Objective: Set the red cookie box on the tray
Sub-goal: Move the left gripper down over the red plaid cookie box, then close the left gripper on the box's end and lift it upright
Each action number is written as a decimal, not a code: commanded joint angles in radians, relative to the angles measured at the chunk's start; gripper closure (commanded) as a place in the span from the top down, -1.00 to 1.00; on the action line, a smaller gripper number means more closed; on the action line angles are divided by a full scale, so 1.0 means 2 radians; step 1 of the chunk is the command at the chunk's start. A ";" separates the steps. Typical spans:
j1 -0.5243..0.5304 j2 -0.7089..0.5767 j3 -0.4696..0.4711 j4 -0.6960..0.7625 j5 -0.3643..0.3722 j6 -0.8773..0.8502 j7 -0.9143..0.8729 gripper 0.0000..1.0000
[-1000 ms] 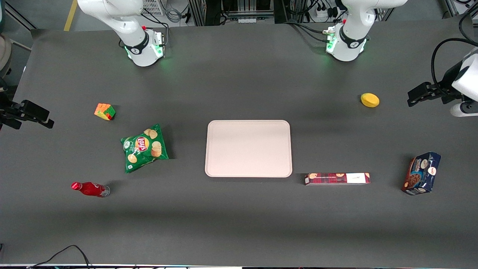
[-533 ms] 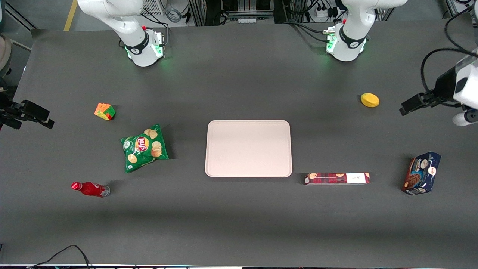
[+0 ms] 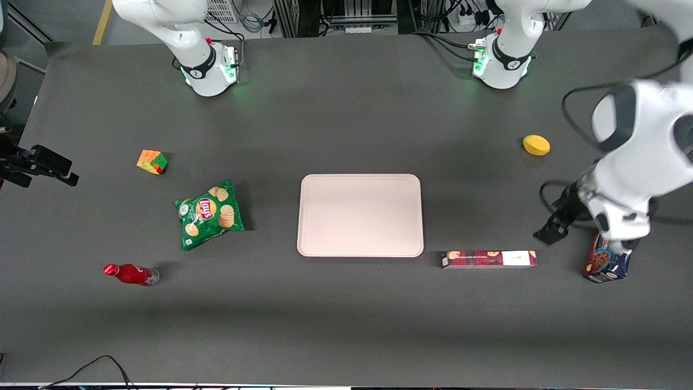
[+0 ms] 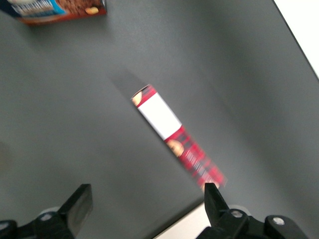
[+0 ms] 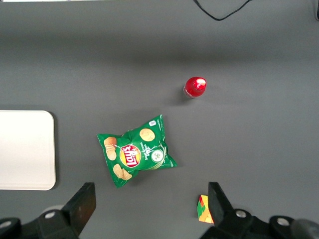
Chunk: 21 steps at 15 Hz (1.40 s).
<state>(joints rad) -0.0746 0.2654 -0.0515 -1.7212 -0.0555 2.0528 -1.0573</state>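
Note:
Next, my left gripper grabs the red cookie box across its tartan middle (image 3: 491, 259), beside the white panel, since it is a long slim carton (image 3: 477, 259).
The red cookie box (image 3: 489, 259) is a long slim tartan carton with a white panel near one end. It lies flat on the dark table beside the tray's near corner. It also shows in the left wrist view (image 4: 177, 142). The tray (image 3: 360, 215) is pale pink-beige and lies in the middle of the table; a strip of it shows in the left wrist view (image 4: 184, 228). My left gripper (image 3: 549, 232) hangs above the table between the box's white end and the blue package, a little farther from the front camera than the box. Its fingers (image 4: 215, 201) are wide open with nothing between them.
A dark blue cookie package (image 3: 606, 264) stands under the working arm's wrist. A yellow sponge (image 3: 536, 145) lies farther back. Toward the parked arm's end lie a green chips bag (image 3: 209, 214), a red bottle (image 3: 130, 274) and a colour cube (image 3: 152, 161).
The left arm has swung in from the table's end and come down toward the front camera. Its gripper now hangs close to the box's white end. Nothing on the table has moved.

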 commanded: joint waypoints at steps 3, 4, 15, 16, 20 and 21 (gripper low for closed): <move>-0.010 0.099 0.001 0.019 0.058 0.105 -0.173 1.00; -0.010 0.116 0.001 0.026 0.061 0.110 -0.186 1.00; -0.014 0.190 -0.012 0.040 0.051 0.129 -0.228 1.00; -0.014 0.193 -0.014 0.040 0.051 0.130 -0.236 1.00; -0.014 0.198 -0.021 0.040 0.051 0.141 -0.238 1.00; -0.014 0.198 -0.021 0.039 0.052 0.148 -0.238 1.00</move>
<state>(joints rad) -0.0957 0.6432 -0.0919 -1.6647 0.0395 2.3308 -1.5065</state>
